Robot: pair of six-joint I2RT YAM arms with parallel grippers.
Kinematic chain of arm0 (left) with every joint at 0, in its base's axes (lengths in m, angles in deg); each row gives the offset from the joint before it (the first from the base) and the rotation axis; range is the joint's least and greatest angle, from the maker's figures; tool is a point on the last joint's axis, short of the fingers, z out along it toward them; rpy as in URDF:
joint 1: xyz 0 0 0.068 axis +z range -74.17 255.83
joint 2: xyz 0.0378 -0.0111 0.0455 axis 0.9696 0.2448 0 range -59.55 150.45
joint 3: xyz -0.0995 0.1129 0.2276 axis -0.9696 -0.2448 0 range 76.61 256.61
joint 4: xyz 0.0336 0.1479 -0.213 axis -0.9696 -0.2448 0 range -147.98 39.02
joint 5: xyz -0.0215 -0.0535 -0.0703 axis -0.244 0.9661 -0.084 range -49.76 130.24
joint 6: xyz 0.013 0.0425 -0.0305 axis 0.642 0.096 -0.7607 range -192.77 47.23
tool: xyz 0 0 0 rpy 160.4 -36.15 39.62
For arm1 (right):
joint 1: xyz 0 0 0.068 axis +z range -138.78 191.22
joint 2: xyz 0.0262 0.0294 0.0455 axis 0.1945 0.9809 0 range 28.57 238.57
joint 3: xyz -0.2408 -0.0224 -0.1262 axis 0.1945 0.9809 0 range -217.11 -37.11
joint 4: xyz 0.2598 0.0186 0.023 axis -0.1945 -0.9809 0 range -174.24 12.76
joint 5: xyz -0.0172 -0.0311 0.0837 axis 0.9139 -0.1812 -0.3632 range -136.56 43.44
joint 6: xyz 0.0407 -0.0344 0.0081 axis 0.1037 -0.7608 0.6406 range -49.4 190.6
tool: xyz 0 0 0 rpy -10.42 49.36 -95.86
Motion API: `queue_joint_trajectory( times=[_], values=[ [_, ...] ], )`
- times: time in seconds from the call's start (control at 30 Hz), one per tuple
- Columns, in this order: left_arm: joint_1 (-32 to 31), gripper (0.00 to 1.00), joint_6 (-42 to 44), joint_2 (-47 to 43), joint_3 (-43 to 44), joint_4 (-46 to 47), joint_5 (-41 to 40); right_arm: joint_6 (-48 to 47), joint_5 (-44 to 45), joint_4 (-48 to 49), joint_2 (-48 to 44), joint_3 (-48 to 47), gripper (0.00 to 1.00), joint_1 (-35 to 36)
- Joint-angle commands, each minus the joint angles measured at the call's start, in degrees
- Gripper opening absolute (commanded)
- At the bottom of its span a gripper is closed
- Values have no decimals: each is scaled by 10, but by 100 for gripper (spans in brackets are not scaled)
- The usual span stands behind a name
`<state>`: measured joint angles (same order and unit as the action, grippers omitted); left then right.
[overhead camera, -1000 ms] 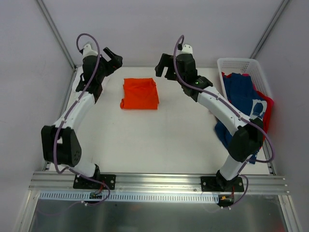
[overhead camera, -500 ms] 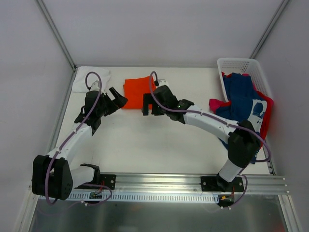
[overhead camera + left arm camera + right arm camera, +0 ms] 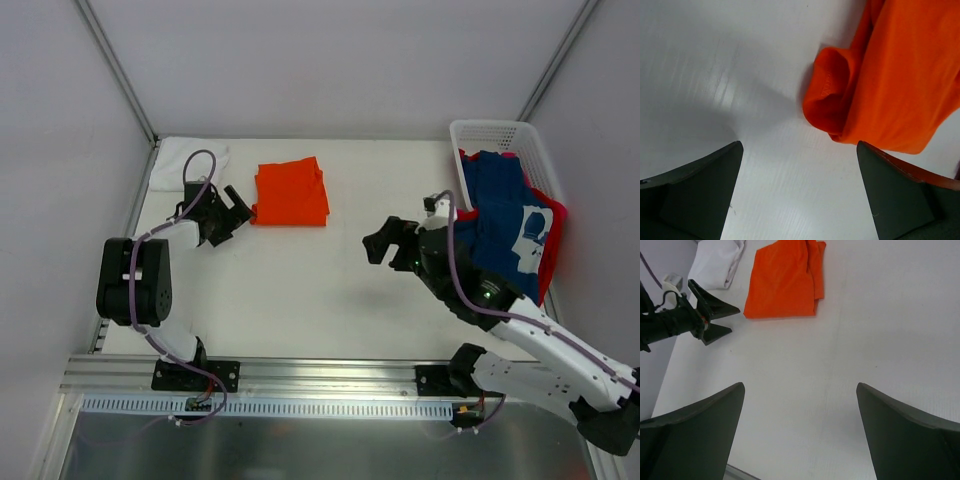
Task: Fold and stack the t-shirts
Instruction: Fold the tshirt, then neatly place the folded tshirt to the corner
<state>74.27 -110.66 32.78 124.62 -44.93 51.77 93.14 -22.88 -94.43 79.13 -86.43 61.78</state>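
My left gripper will next grab the folded orange t-shirt (image 3: 290, 192) by its side edge nearest the white t-shirt, with its layers together. Then the t-shirt can go on the stack still folded.
The folded orange t-shirt (image 3: 290, 192) lies flat at the back middle of the table; it also shows in the left wrist view (image 3: 900, 75) and the right wrist view (image 3: 785, 282). A white t-shirt (image 3: 185, 160) lies neatly folded at the back left corner (image 3: 717, 262). The navy t-shirt with white print (image 3: 505, 205) hangs out of the basket over a pink-red one (image 3: 556, 215). My left gripper (image 3: 235, 212) is open and empty, low beside the orange shirt's left front corner (image 3: 799, 165). My right gripper (image 3: 385, 240) is open and empty above bare table, right of centre (image 3: 800, 395).
A white lattice basket (image 3: 490, 132) stands at the back right with the shirts spilling over its front. White walls and metal posts close in the back and sides. A metal rail (image 3: 330, 375) runs along the near edge.
Both arms have drawn back from the far side of the orange shirt. The left gripper dropped to the shirt's left side. The right arm swung right and toward the near edge.
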Motion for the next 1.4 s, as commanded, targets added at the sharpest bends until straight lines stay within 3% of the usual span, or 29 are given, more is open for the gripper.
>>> queue_joint_trajectory(
  times=[0.0,0.2,0.47,0.87,0.93,0.97,1.0,1.03,1.37],
  values=[
    [0,99,1,35,44,8,7,14,53,-56,-70,11,99,3],
    [0,99,-27,120,79,39,39,11,60,-92,-122,-6,99,4],
    [-8,99,-71,197,109,84,77,-15,76,-86,-107,-26,99,2],
    [-90,95,-132,304,194,130,121,-37,104,-89,-110,-22,99,2],
    [-98,75,-133,317,202,132,122,-39,109,-95,-125,-20,100,2],
    [-99,58,-138,321,202,138,122,-39,111,-98,-130,-19,99,2],
    [-100,9,-140,324,203,140,122,-40,113,-102,-142,-19,99,2],
    [-100,0,-142,328,203,139,119,-40,117,-108,-147,-19,99,2],
    [-101,0,-96,293,208,114,104,-30,117,-116,-183,-11,99,2]
  ],
)
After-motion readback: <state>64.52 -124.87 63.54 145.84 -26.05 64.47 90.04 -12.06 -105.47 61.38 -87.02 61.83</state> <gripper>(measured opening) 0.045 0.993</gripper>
